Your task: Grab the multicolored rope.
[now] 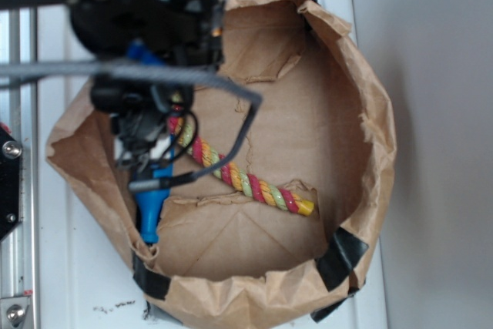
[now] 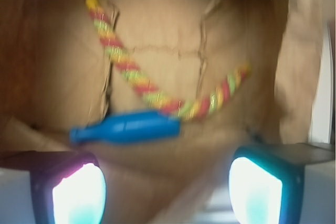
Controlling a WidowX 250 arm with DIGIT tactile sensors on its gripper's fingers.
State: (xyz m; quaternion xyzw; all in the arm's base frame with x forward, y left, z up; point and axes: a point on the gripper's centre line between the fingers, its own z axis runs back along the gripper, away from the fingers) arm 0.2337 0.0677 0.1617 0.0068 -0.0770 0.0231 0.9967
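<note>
The blue bottle (image 1: 153, 204) lies against the rope's bend, so my gripper should next grab the multicolored rope by its long straight part (image 1: 226, 172) past that bend.
The multicolored rope (image 1: 246, 182) of red, yellow and pale green strands lies on the floor of a brown paper bag (image 1: 370, 113), running from under my arm down to the right, with a yellow end. In the wrist view the rope (image 2: 142, 85) forms a wide V ahead of me. A blue bottle-shaped toy (image 2: 128, 128) lies just in front of it and shows in the exterior view (image 1: 152, 206) under my arm. My gripper (image 2: 167, 187) is open and empty, above the bag's left side (image 1: 142, 140), with the bottle and rope beyond its fingertips. My arm hides the rope's upper end.
The bag's crumpled walls (image 1: 223, 298) ring the objects, with black tape (image 1: 343, 256) at the front rim. A grey braided robot cable (image 1: 154, 75) crosses above the bag. The bag stands on a white surface (image 1: 77, 290) beside a metal rail (image 1: 15, 267).
</note>
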